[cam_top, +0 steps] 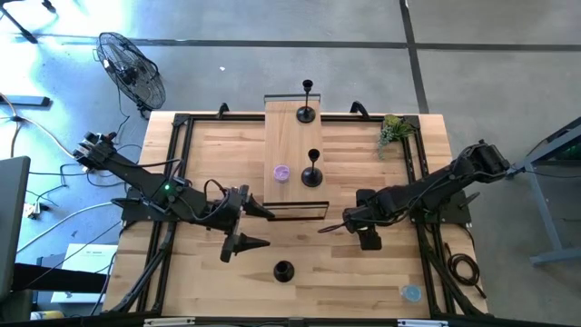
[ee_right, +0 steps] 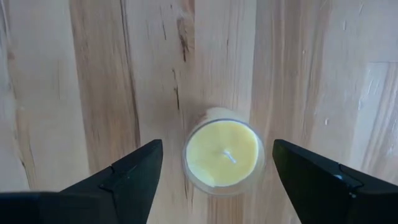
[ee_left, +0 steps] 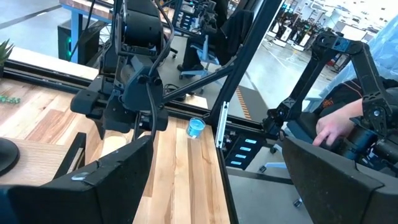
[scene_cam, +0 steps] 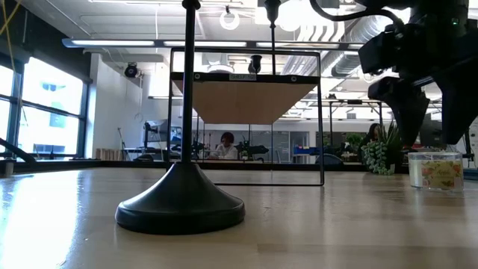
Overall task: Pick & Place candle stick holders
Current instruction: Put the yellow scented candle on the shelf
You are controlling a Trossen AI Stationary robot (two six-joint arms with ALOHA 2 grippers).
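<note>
My right gripper should wait to close, as empty table shows between its fingers and the glass of the yellow candle (ee_right: 224,154) and it would miss now. I should lower it about 3 cm first, then close on the candle.
Three black candle stick holders show. One (cam_top: 307,111) stands at the far end of a raised wooden shelf (cam_top: 289,136) and one (cam_top: 312,174) nearer its front. The third (cam_top: 283,271) (scene_cam: 183,202) rests by its round base on the table near the front edge. My right gripper (cam_top: 359,227) (ee_right: 217,146) points down, open. It hovers over a yellow candle in a glass (ee_right: 222,155) (scene_cam: 437,170), one finger on either side and clear of it. My left gripper (cam_top: 256,227) (ee_left: 211,168) is open and empty, held level above the table left of the shelf's front.
A purple candle (cam_top: 281,173) sits on the shelf, which stands on a black wire frame (scene_cam: 323,119). A green plant sprig (cam_top: 392,132) is at the far right and a small blue candle (cam_top: 411,292) near the front right corner. A person's hand (ee_left: 336,127) shows beyond the table.
</note>
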